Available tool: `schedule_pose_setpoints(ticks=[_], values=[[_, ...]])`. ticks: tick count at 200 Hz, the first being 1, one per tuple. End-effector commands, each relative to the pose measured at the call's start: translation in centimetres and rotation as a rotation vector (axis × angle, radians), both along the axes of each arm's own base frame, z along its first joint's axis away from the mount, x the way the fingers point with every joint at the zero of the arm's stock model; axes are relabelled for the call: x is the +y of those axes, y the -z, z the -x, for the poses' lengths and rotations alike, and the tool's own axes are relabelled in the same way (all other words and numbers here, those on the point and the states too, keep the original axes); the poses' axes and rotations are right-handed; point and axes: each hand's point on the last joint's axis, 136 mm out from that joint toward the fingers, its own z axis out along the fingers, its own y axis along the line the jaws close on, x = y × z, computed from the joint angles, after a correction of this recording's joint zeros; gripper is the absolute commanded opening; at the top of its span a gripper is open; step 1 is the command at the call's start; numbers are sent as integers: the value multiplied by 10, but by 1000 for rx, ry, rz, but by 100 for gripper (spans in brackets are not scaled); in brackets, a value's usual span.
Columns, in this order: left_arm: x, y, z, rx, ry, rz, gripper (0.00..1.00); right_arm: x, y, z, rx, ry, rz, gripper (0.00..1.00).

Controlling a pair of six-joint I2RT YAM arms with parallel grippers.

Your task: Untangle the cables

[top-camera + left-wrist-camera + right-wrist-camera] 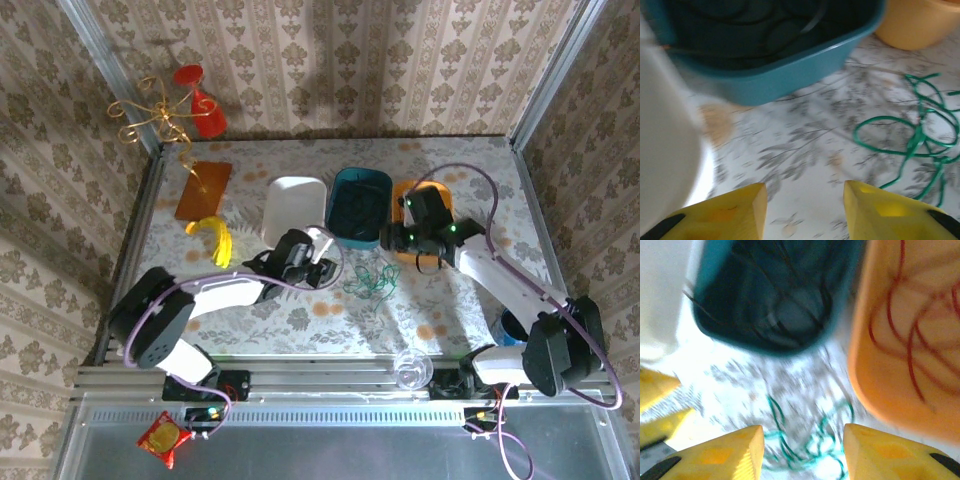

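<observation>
The green cable tangle should be grabbed next by its orange-bin side (pixel 388 276) (pixel 829 433) with my right gripper. The tangle's other side then stays free for my left gripper to untangle.
A green cable tangle (pixel 372 280) lies loose on the table between my two grippers. Black cables (pixel 785 30) sit coiled inside the teal bin (pixel 385 185), and red cables (pixel 910 340) lie in the orange bin (pixel 402 192). My left gripper (pixel 325 270) is open just left of the green cable (pixel 920 145), with bare table between its fingers (pixel 805 200). Over the near edge of the orange bin, my right gripper (pixel 393 245) is open above the green cable (pixel 810 440), holding nothing (pixel 804 445).
A white bin (pixel 295 205) stands left of the teal one, close to my left wrist. Further left are an orange card (pixel 203 188) and a yellow piece (pixel 215 238). A clear cup (pixel 411 370) sits at the near edge.
</observation>
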Motion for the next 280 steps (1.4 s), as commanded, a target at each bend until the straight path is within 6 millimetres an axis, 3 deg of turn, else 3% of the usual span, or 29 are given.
schedule_pose_setpoints(ticks=[1, 40, 49, 75, 103, 125, 159, 171, 218, 280], values=[[-43, -5, 20, 10, 212, 25, 45, -11, 29, 33, 112, 63, -2, 47], [-74, 6, 26, 41, 319, -9, 46, -11, 60, 48, 202, 64, -8, 47], [-78, 9, 26, 46, 333, -17, 46, -9, 63, 42, 182, 65, -13, 46], [-86, 20, 26, 74, 355, -39, 44, -5, 67, 35, 178, 47, -10, 32], [-86, 31, 23, 80, 341, -71, 41, 1, 69, 30, 171, 22, -26, 24], [-85, 35, 23, 80, 343, -85, 31, 3, 69, 30, 174, 14, -31, 12], [-76, 51, 21, 75, 312, -146, 12, 9, 46, 27, 106, -9, -79, 5], [-72, 55, 22, 68, 303, -163, 0, 9, 36, 25, 71, -8, -94, 4], [-47, 65, 23, 64, 229, -180, 0, 6, -10, 14, -55, 32, -216, 0], [-23, 60, 19, 94, 158, -116, 0, -21, -64, -7, -157, 111, -370, 0]])
